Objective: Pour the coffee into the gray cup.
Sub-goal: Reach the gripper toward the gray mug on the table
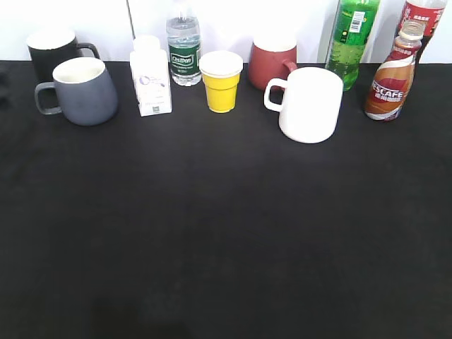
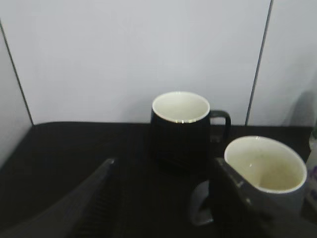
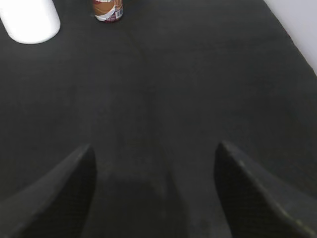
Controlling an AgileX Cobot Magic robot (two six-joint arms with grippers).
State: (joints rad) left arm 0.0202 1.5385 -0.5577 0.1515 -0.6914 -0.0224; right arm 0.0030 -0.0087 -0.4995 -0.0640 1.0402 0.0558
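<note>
Next, my left gripper grabs the cup by its loop handle [image 1: 44,99] to hold the gray cup for the coffee [image 1: 391,74].
The coffee bottle [image 1: 390,83], curvy with a brown, red and white Nescafe label, stands upright at the far right back; its base also shows in the right wrist view [image 3: 108,11]. The gray cup [image 1: 83,91] stands at the back left, handle to the left; it also shows in the left wrist view [image 2: 265,173] behind my right finger. My left gripper [image 2: 163,166] is open and empty, facing the cups. My right gripper [image 3: 154,148] is open and empty over bare black cloth, well short of the bottle. Neither gripper shows in the exterior view.
Along the back stand a black mug [image 1: 51,49], a white carton [image 1: 150,79], a water bottle [image 1: 183,46], a yellow cup [image 1: 221,82], a red mug [image 1: 271,63], a large white mug [image 1: 308,104], a green bottle [image 1: 349,39] and a cola bottle [image 1: 422,18].
</note>
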